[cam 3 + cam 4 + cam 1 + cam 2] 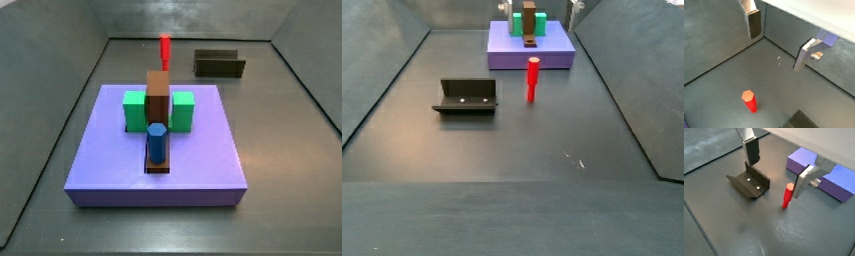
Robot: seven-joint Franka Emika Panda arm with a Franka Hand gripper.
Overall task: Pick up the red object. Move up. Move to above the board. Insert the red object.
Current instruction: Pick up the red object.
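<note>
My gripper is to grab the red object by its thick hexagonal head (pixel 164 42) next, so that the thin lower end of the red object stays free to go into the board (pixel 201 165).
The red object (pixel 787 195) is a thin red peg standing upright on the dark floor between the fixture and the board; it also shows in a wrist view (pixel 749 101) and in both side views (pixel 164 48) (pixel 532 80). The board (pixel 201 165) is a large lavender slab, also seen in a wrist view (pixel 799 159) and a side view (pixel 556 55). My gripper (pixel 776 178) hangs above the floor, open and empty, as a wrist view (pixel 776 51) also shows. The peg stands below, close to one finger (pixel 803 182), untouched. The gripper is partly seen in one side view, at the top edge.
The fixture (pixel 751 184) stands on the floor beside the peg, also in both side views (pixel 466 96) (pixel 219 64). On the board stand a tall brown block (pixel 158 95), green blocks (pixel 136 112) and a blue hexagonal peg (pixel 158 143). Grey walls enclose the floor.
</note>
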